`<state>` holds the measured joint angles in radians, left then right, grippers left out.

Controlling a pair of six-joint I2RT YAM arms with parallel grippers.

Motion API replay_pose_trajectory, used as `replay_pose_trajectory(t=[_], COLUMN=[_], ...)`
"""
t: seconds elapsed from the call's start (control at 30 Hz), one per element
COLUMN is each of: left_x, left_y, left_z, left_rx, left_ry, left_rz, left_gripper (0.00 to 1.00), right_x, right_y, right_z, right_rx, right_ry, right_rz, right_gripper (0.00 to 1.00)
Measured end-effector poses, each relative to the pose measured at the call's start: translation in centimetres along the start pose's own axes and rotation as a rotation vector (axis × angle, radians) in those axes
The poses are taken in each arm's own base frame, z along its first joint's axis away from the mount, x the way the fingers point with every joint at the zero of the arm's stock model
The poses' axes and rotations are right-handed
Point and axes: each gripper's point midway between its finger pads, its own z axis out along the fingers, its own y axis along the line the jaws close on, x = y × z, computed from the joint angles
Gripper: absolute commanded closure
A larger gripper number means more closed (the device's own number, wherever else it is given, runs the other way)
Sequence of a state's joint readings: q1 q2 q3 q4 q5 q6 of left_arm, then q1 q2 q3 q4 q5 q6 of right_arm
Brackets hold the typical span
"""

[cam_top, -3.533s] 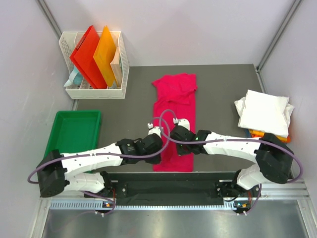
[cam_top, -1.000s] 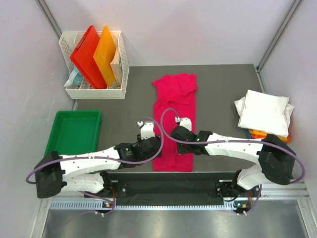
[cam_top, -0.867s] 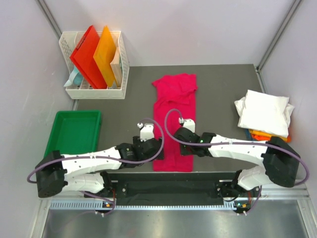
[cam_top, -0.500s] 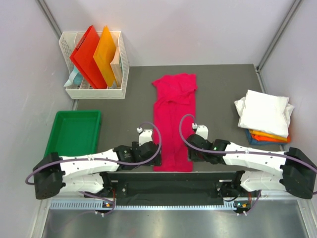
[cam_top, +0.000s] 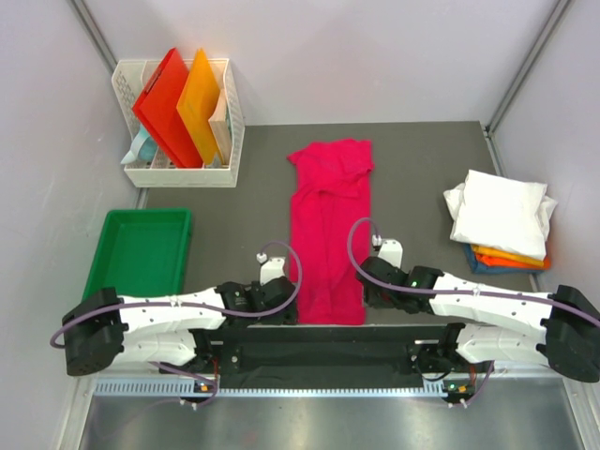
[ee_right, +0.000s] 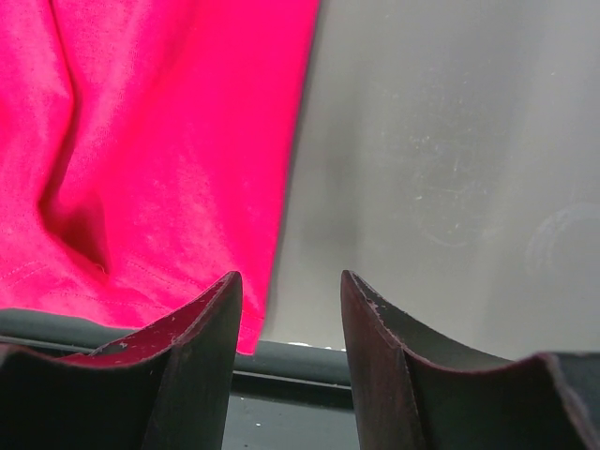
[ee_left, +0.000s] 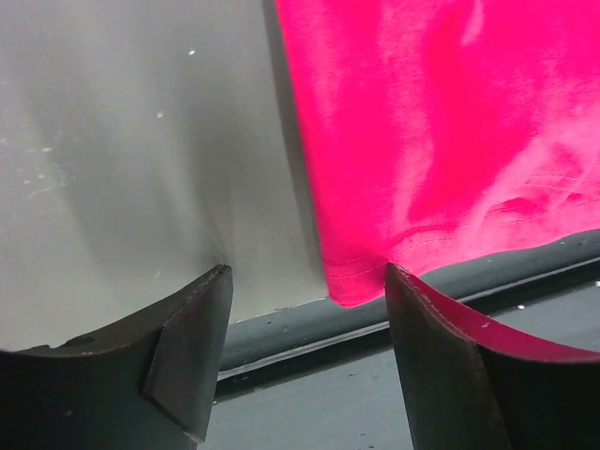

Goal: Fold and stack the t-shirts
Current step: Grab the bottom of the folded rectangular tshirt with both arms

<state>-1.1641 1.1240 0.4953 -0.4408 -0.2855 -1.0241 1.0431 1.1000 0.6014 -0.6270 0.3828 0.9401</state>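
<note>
The right gripper grabs the magenta-pink t-shirt (cam_top: 328, 234) at the hem corner next, matching my left gripper's, to fold the hem evenly over the shirt.
A magenta-pink t-shirt (cam_top: 328, 234) lies flat and lengthwise in the middle of the table, with its hem at the near edge. My left gripper (cam_top: 284, 307) hangs open at the hem's left corner. In the left wrist view that corner (ee_left: 349, 292) sits between the open fingers of the left gripper (ee_left: 307, 274), untouched. My right gripper (cam_top: 369, 296) is open at the hem's right corner. In the right wrist view the shirt's edge (ee_right: 246, 330) lies by the left finger of the right gripper (ee_right: 290, 277). Folded t-shirts are stacked at the right: white (cam_top: 497, 211) over orange (cam_top: 511, 253) and blue (cam_top: 472, 263).
A white basket (cam_top: 230, 141) with a red folder (cam_top: 164, 103) and an orange folder (cam_top: 202, 103) stands at the back left. A green tray (cam_top: 141, 248) sits left of the table. A dark rail (cam_top: 328, 342) runs along the near edge just below both grippers.
Both arms have drawn back toward the near edge and apart, from over the shirt's lower half to its two bottom corners. The right gripper now stands open.
</note>
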Motion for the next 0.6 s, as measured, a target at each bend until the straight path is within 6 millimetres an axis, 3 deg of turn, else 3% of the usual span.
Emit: replay_pose_trajectory(t=[0.2,0.6], left_x=[-0.3,-0.1], left_y=[-0.9,-1.8], left_z=[0.4,1.1], left_rx=[0.028,0.041], left_ry=[-0.012,0.001], left_rz=[-0.008,-0.009], left_gripper=[0.32,0.74], right_x=[-0.1,0.4], right_y=[-0.2,-0.7], right_z=[0.0,0.3], right_rx=[0.007,0.02], right_ry=[-0.006,0.0], right_rz=[-0.001,0.0], right_gripper=[0.53,0.55])
